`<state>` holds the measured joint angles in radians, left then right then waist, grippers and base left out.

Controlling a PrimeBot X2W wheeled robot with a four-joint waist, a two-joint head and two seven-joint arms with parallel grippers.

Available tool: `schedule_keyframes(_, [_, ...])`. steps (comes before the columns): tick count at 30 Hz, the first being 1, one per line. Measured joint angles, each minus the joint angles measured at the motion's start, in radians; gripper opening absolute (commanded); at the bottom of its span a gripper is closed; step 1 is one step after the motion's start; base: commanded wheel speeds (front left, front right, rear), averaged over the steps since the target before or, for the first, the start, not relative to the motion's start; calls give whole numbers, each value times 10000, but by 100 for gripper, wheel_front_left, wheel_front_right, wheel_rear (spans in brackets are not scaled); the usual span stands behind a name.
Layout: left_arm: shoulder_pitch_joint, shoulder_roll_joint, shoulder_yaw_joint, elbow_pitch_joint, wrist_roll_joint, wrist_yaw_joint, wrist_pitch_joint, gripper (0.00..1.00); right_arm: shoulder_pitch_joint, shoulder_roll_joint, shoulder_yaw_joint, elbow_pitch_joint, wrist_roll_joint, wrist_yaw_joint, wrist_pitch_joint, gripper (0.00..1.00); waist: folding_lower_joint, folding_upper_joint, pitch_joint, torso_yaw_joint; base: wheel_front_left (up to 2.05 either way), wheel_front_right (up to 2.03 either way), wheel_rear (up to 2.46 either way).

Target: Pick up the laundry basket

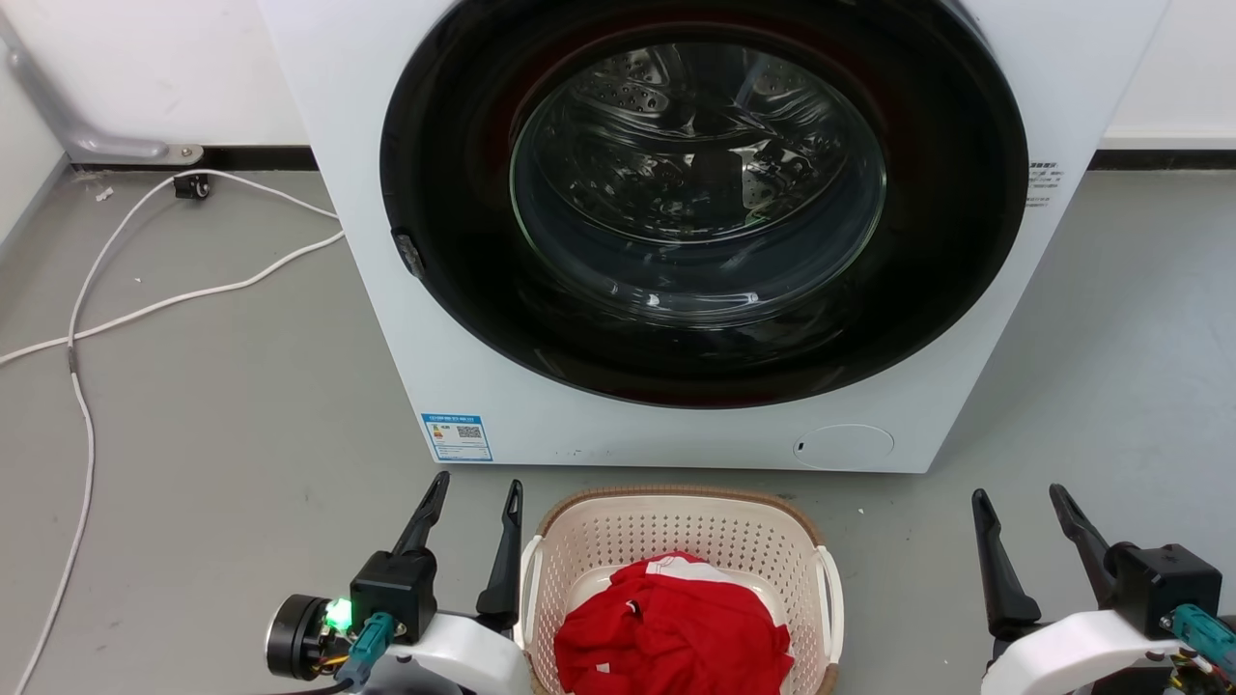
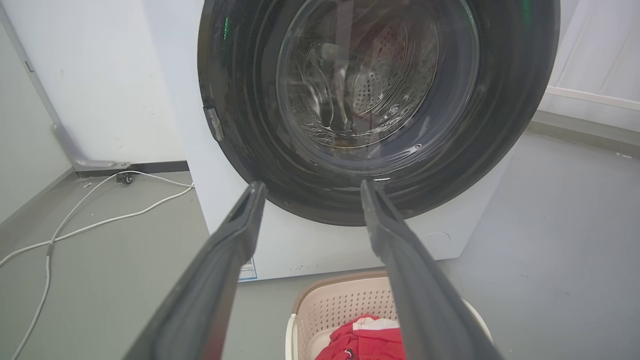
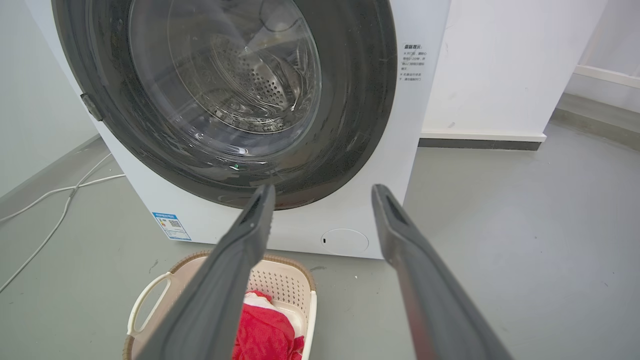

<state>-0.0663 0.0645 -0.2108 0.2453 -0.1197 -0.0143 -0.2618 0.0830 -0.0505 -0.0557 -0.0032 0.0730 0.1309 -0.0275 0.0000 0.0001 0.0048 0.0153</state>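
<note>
Next, my right gripper grabs the basket by its white side handle [image 1: 830, 597] to pick up the laundry basket [image 1: 676, 526].
The laundry basket [image 1: 676, 526] is cream with perforated walls, a brown rim and white side handles. It stands on the grey floor just in front of the washing machine, with a red garment [image 1: 676, 627] inside. My left gripper [image 1: 473, 497] is open at the basket's left side, holding nothing, its inner finger close to the left handle. My right gripper [image 1: 1024, 507] is open further off to the basket's right, also holding nothing. The basket [image 2: 340, 302] sits low between my left fingers in the left wrist view, and the basket [image 3: 287, 280] lies low left in the right wrist view.
A white washing machine [image 1: 367, 145] with a shut round dark door [image 1: 700, 193] stands right behind the basket. White cables [image 1: 145, 304] trail over the floor at the left. A grey pipe [image 1: 58, 106] runs down the left wall. Bare floor lies at the right.
</note>
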Motion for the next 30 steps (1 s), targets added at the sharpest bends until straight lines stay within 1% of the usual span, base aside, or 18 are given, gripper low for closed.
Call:
schedule_keyframes(7, [-32, 29, 15, 31, 35, 63, -12, 100, -29, 2, -48, 42, 81, 0, -33, 100, 0, 0, 163, -13, 0, 0, 0])
schedule_keyframes(13, [-561, 67, 19, 270, 40, 46, -12, 100, -519, 2, -240, 368, 334, 0, -40, 100, 0, 0, 681, -71, 0, 0, 0])
schedule_keyframes(17, [-1393, 113, -21, 731, 8, -157, 56, 100, -1114, -2, -428, 867, 514, 0, -23, 100, 0, 0, 1239, -98, 0, 0, 0])
schedule_keyframes(21, [-2488, 153, -46, 1461, -178, -462, 456, 100, -1901, 0, -493, 1626, 587, 0, 198, 100, 0, 0, 1944, -118, 0, 0, 0])
schedule_keyframes(26, [-3859, 305, -165, 2698, -466, -836, 1070, 100, -3044, 2, -502, 2706, 606, 0, 499, 100, 1, 0, 2941, -166, 0, 0, 0])
schedule_keyframes(30, [-4853, 422, -261, 3806, -872, -1018, 1534, 100, -4013, 0, -385, 3697, 612, 0, 803, 100, 1, 0, 3799, -231, 0, 0, 0])
